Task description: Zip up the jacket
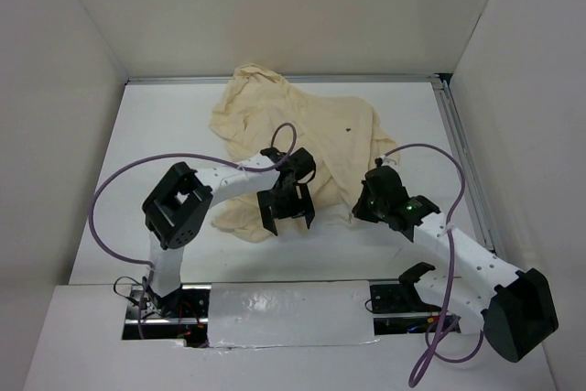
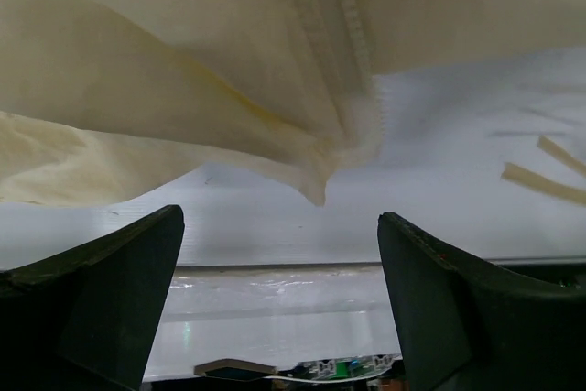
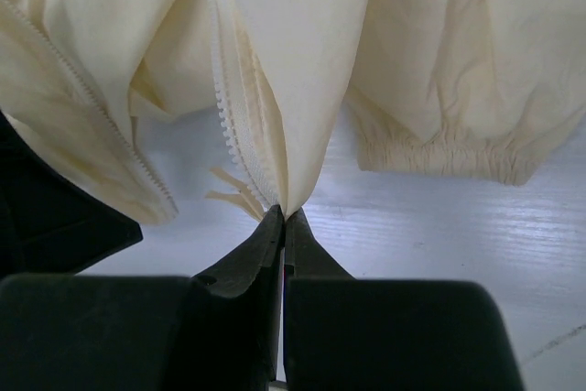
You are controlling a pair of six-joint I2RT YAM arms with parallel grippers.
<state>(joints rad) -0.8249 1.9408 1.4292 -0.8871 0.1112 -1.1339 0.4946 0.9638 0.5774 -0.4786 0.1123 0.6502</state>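
The jacket needs to be picked up next by my left gripper at its hanging fabric corner beside the end of the zipper tape. That leaves the teeth (image 3: 224,112) to join and zip.
The cream jacket (image 1: 302,130) lies wrinkled on the white table, open at the front. My right gripper (image 1: 362,206) is shut on its lower front corner, right beside the zipper teeth (image 3: 224,112); in the right wrist view the jaws (image 3: 285,217) pinch the fabric tip. The other zipper edge (image 3: 92,98) hangs to the left. My left gripper (image 1: 287,215) is open and empty over the jacket's near hem. In the left wrist view its fingers (image 2: 119,281) stand wide apart below the zipper tape (image 2: 339,43) and a hanging fabric corner (image 2: 316,185).
An elastic sleeve cuff (image 3: 449,148) lies right of the held corner. Two thin cream tabs (image 3: 229,194) lie on the table by the zipper end. White walls enclose the table (image 1: 165,135) on three sides. Purple cables (image 1: 110,190) loop from both arms.
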